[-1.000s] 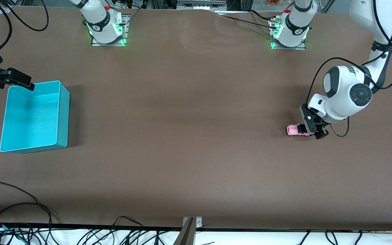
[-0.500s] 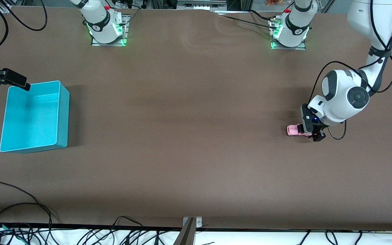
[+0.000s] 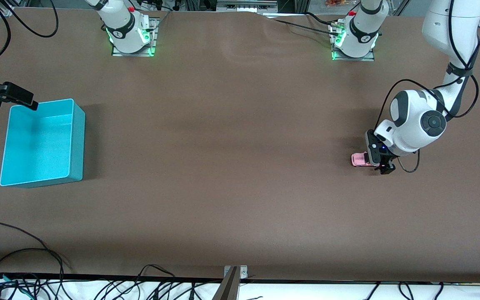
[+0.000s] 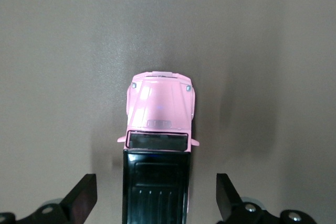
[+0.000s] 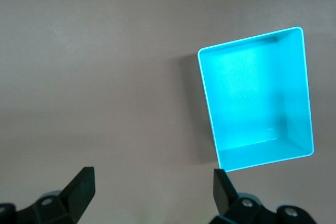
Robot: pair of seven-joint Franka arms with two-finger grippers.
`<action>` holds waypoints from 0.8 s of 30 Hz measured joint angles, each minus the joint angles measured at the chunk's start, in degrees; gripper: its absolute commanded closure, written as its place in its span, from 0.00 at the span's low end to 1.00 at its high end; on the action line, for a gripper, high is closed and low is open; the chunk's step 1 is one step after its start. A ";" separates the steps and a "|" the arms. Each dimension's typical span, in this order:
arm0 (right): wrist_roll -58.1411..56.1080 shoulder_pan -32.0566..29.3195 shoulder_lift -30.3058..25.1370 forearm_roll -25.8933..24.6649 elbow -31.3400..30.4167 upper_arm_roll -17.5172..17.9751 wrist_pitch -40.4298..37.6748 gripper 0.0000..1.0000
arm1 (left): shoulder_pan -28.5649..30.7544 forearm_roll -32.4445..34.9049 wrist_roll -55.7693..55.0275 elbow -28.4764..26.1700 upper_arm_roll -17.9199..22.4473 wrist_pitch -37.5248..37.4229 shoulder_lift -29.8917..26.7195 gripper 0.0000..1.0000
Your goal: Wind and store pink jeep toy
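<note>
The fingers of the left gripper are squarely on either side of the black rear roof [image 4: 156,187]. They will close on the pink jeep toy [image 4: 159,103], and they would hold it if they closed now.
The pink jeep toy [image 3: 359,159] [image 4: 161,109] stands on the brown table near the left arm's end, its black rear roof under the left gripper. My left gripper [image 3: 378,160] [image 4: 156,196] is low over the jeep's rear, open, one finger on each side of the black roof with a gap on both sides. The teal bin [image 3: 42,142] [image 5: 256,98] sits empty at the right arm's end of the table. My right gripper [image 3: 13,96] [image 5: 152,188] hangs open above bare table beside the bin's corner, holding nothing.
Both arm bases [image 3: 131,32] [image 3: 353,37] stand along the table edge farthest from the front camera. Loose cables [image 3: 19,266] lie along the edge nearest it, beside a metal bracket [image 3: 232,283].
The left arm has come lower and shifted slightly toward the jeep, its gripper now straddling the rear. The right gripper drifted a little outward from the bin's corner. The jeep has not moved.
</note>
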 measured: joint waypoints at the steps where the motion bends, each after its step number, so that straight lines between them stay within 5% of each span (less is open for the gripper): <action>1: 0.00 0.00 0.00 0.00 0.00 0.00 0.00 0.00 | 0.00 -0.03 0.00 0.00 0.00 0.04 0.06 0.70; 3: 0.00 0.00 0.00 0.00 0.00 0.00 0.00 0.00 | 0.00 -0.07 0.00 0.00 0.00 0.09 0.13 1.00; 24: 0.00 -0.01 -0.14 0.01 0.26 -0.02 0.00 0.00 | -1.09 -0.12 0.02 0.98 -0.53 -2.75 -1.13 1.00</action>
